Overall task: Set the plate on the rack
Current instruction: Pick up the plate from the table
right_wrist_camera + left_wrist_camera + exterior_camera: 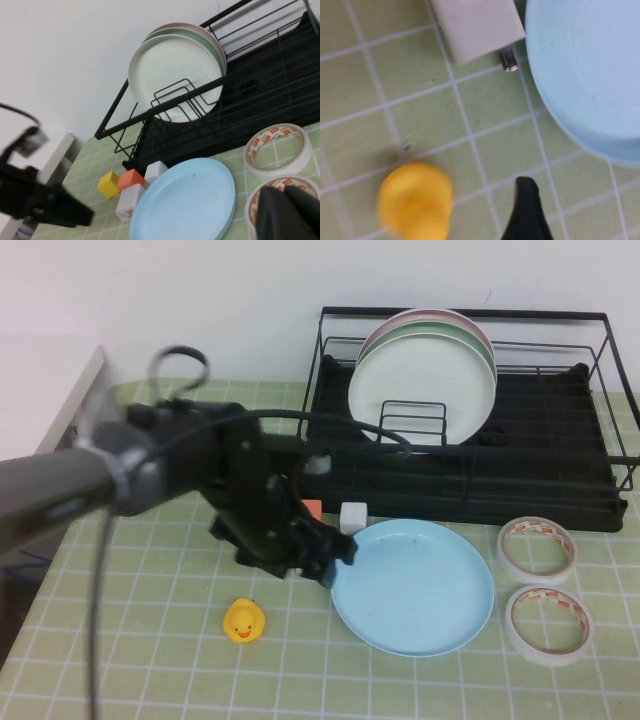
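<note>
My fingers open far less wide than the plate's flat side spreads, so my left gripper will take hold of the plate by its thin rim (335, 592) next.
The light-blue plate (415, 590) lies flat on the green checked cloth in front of the black wire rack (560, 470). My left gripper (335, 558) is low over the cloth at the plate's left rim, open and empty. In the left wrist view one black finger (526, 205) shows beside the plate's edge (590, 65). My right gripper (289, 207) is out of the high view. Its fingers are together, empty, on the near side of the tape rolls (280, 200) to the right of the plate (185, 205). The rack (270, 95) stands behind.
White (420, 390), green and pink plates stand in the rack's left part. Two tape rolls (537, 547) (548, 623) lie right of the plate. A yellow duck (243, 621) sits front left. A white cube (353, 517) and an orange cube (311, 508) lie by the plate's far-left rim.
</note>
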Motion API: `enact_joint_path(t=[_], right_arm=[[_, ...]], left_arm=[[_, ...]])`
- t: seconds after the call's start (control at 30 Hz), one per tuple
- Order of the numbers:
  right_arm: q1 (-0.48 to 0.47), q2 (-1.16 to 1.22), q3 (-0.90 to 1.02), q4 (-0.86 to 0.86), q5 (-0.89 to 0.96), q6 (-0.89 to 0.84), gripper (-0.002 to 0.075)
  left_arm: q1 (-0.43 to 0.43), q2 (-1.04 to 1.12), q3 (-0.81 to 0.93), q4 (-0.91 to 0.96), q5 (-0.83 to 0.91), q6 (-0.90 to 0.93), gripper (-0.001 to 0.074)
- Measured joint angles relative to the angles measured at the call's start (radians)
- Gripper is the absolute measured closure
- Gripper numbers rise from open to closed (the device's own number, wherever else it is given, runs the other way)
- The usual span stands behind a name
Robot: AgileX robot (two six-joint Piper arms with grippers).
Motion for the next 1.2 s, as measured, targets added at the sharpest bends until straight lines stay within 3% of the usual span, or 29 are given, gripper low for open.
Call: enact_joint_path(t=[0.37, 0.7, 1.2], right_arm=[[0.000, 0.000, 0.000, 0.004, 0.021, -0.002, 0.0715], [0.000, 0.000, 0.000, 0.004, 0.023, -0.002, 0.0715], [0.000, 0.000, 0.000, 0.004, 0.023, -0.025, 0.0715]], left_arm=[[-0.001, 0.257, -0.115, -0.097, -0.115, -0.008, 0.0326], [-0.001, 0.286, -0.123, -0.139, -0.192, -0.016, 0.0330], [-0.060, 0.299, -0.125, -0.120, -0.174, 0.020, 0.0405]])
